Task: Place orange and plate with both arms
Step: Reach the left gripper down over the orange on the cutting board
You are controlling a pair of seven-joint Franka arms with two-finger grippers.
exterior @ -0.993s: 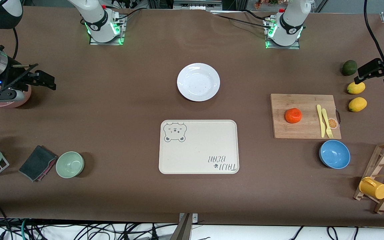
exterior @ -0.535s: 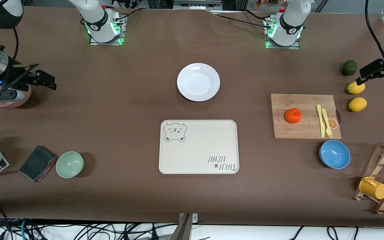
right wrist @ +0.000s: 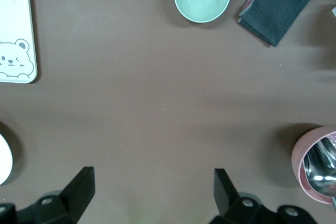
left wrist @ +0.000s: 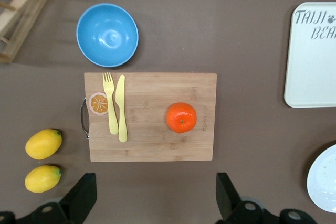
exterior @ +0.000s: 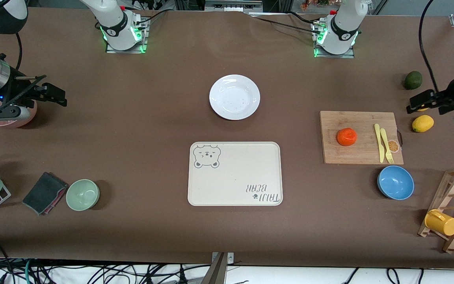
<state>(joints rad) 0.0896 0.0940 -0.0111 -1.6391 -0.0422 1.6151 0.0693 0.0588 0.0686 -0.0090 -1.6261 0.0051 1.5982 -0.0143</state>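
The orange should go on the white plate (exterior: 234, 96), so I will grab it by its round body (exterior: 346, 137) with my left gripper next.
The orange (exterior: 347, 136) sits on a wooden cutting board (exterior: 359, 156) toward the left arm's end of the table; it also shows in the left wrist view (left wrist: 181, 117). The white plate (exterior: 234, 96) lies on the table mid-way between the arms' bases, farther from the front camera than the cream tray; its edge shows in the left wrist view (left wrist: 323, 179). My left gripper (exterior: 420, 101) is open and empty, up over a lemon beside the board; its own view (left wrist: 156, 198) shows bare table between the fingers. My right gripper (exterior: 53, 95) is open and empty over the table near a pink cup, as its own view (right wrist: 152, 190) shows.
A cream bear tray (exterior: 235, 173) lies nearer the front camera than the plate. A yellow fork and knife (exterior: 382, 142) lie on the board. A blue bowl (exterior: 395, 182), two lemons (exterior: 423, 123), an avocado (exterior: 413, 80) and a mug rack (exterior: 447, 213) surround it. A green bowl (exterior: 82, 194), a grey cloth (exterior: 45, 192) and a pink cup (exterior: 12, 118) sit at the right arm's end.
My left gripper has moved down a little. The right arm has not moved.
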